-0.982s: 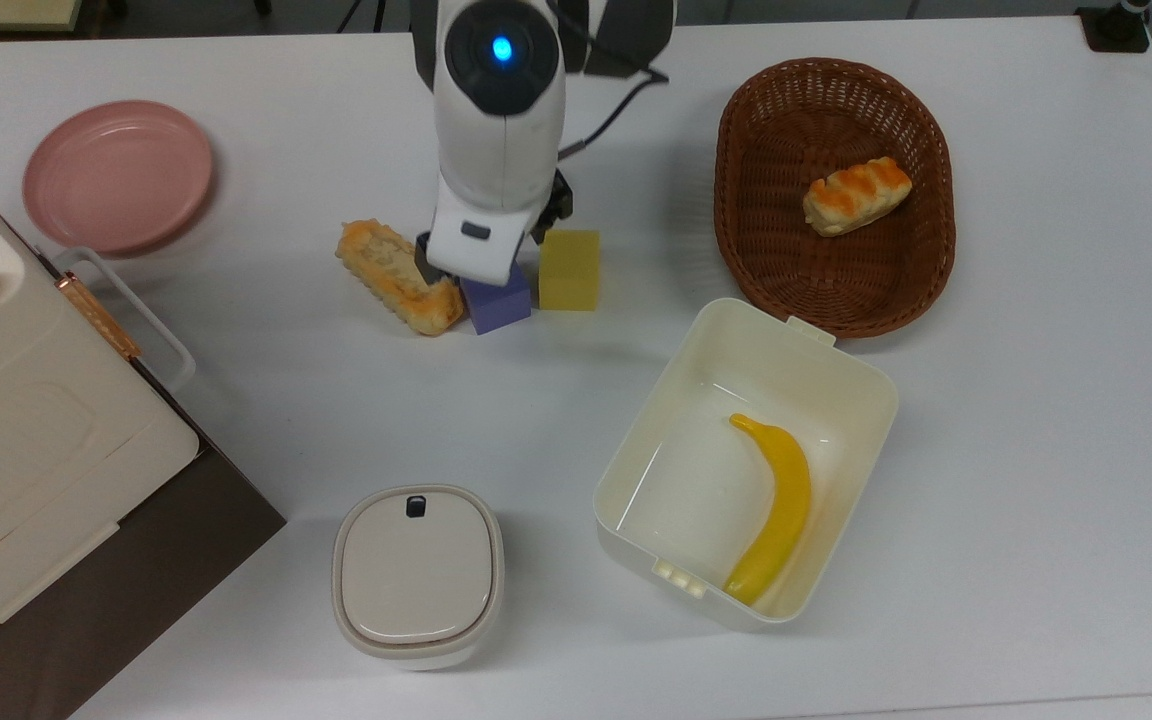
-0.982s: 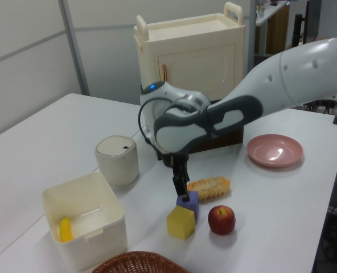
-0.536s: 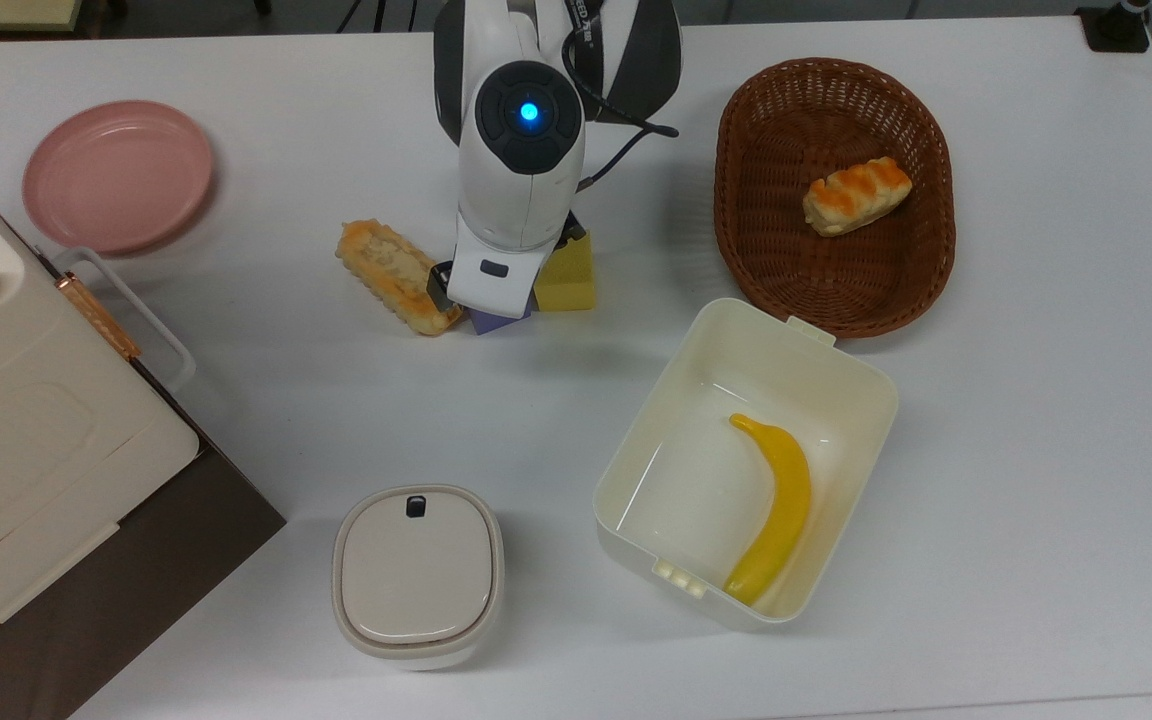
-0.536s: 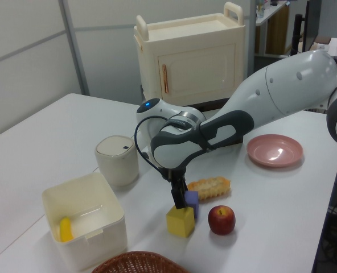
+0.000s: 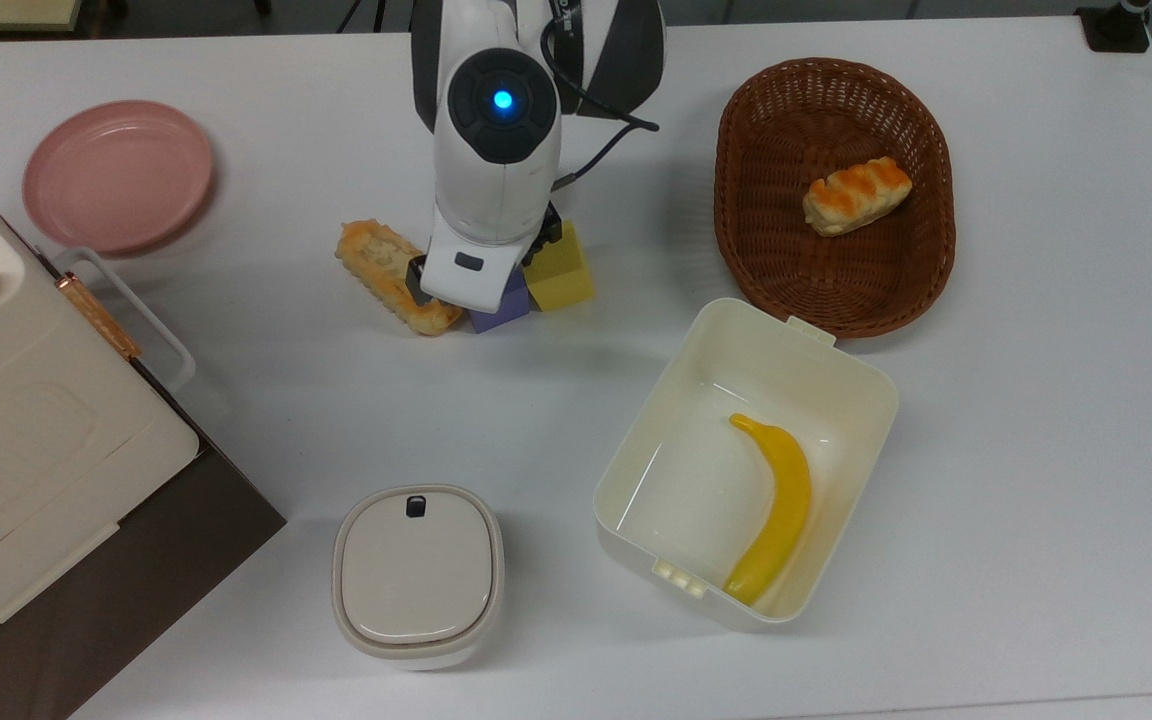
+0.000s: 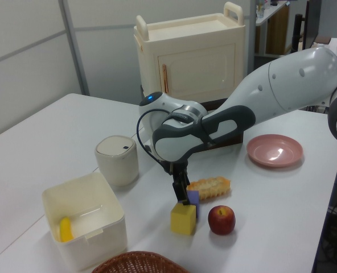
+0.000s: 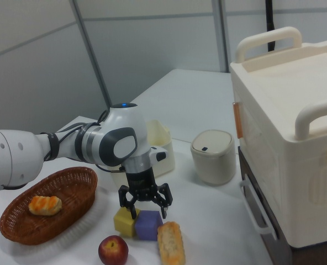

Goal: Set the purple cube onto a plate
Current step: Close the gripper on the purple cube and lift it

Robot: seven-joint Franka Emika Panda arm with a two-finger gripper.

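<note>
The robot's gripper should next take hold of the purple cube (image 6: 193,197) by the cube's opposite sides, so that it can set the cube on the pink plate (image 6: 274,151).
The purple cube (image 7: 148,224) sits on the white table between a yellow cube (image 7: 125,220) and a bread stick (image 7: 170,244). My gripper (image 7: 147,210) hangs straight down over it, open, its fingertips spread at the level of the cube's top. In the top view the hand (image 5: 481,275) covers most of the purple cube (image 5: 501,311), and a corner pokes out below it. The left view has the gripper (image 6: 181,194) right at the purple cube (image 6: 193,197). The pink plate (image 5: 118,175) lies bare at the top view's far left, well apart from the cube; it also shows in the left view (image 6: 274,150).
A red apple (image 6: 221,220) lies close by the cubes. A brown basket (image 5: 746,140) holds a pastry, an open cream box (image 5: 636,440) holds a banana, and a lidded cream pot (image 5: 418,573) stands near the front. A cream cabinet (image 5: 26,440) fills the top view's left edge.
The arm lowered toward the cubes and came back slightly to the top view's left. The yellow cube has been nudged and now sits turned. The purple cube has barely moved.
</note>
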